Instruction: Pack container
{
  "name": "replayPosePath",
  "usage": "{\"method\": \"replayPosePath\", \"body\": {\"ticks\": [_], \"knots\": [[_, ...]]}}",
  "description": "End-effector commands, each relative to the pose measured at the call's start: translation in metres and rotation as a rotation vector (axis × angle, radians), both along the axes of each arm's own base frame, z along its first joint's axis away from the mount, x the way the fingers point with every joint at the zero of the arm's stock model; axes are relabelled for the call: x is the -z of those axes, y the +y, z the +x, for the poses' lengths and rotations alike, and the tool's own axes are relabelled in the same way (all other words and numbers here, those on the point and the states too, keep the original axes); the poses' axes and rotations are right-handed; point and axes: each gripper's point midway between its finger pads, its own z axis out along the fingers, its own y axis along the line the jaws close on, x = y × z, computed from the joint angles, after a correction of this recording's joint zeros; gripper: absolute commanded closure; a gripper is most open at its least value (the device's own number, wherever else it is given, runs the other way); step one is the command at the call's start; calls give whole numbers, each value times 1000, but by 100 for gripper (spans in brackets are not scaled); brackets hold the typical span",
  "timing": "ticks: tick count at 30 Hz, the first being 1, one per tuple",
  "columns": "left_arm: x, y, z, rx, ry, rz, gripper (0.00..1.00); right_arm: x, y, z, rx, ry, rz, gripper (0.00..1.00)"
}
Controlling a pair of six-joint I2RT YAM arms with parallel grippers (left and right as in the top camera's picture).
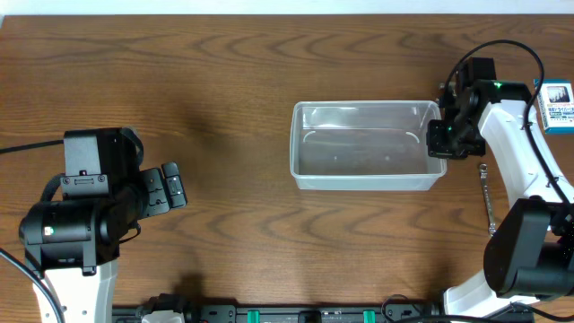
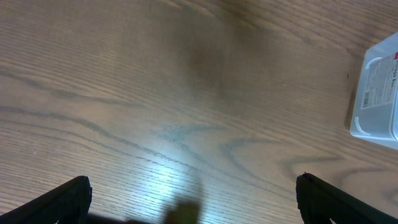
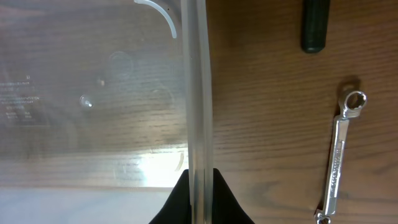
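Observation:
Flat, empty table is below my right gripper. My right gripper should open now, as the container (image 1: 363, 105) would end up upright on the wood.
The container (image 1: 363, 105) is a clear rectangular tub lying in the middle-right of the table, with nothing in it. My right gripper (image 1: 446, 136) sits at its right end. In the right wrist view that gripper (image 3: 200, 186) is shut on the tub's thin right wall (image 3: 199, 93), one finger inside and one outside. Far to the left my left gripper (image 1: 170, 187) stands open over bare wood. In the left wrist view its fingers (image 2: 69, 198) are wide apart with nothing between them, and a corner of the container (image 2: 379, 93) shows at the right edge.
A silver wrench (image 1: 487, 199) lies on the table just right of the tub, also seen in the right wrist view as the wrench (image 3: 339, 155). A dark tool handle (image 3: 314, 25) lies beyond it. A small blue-and-white box (image 1: 557, 105) sits at the far right edge.

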Motion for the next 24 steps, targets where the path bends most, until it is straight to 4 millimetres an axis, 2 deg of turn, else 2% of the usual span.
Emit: {"method": "replayPosePath", "body": {"ticks": [1, 13, 16, 18, 24], "knots": [[-5, 1, 2, -12, -14, -3, 2, -6, -3, -2, 13, -21, -21, 98], [-5, 1, 2, -12, -14, -3, 2, -6, 4, 2, -41, -37, 12, 93], [-5, 1, 2, -12, -14, -3, 2, -7, 8, 2, -44, -37, 31, 84], [-5, 1, 2, -12, -14, -3, 2, -7, 9, 2, -47, -37, 33, 73], [-5, 1, 2, -12, -14, -3, 2, -7, 11, 3, -29, -39, 42, 69]]}}
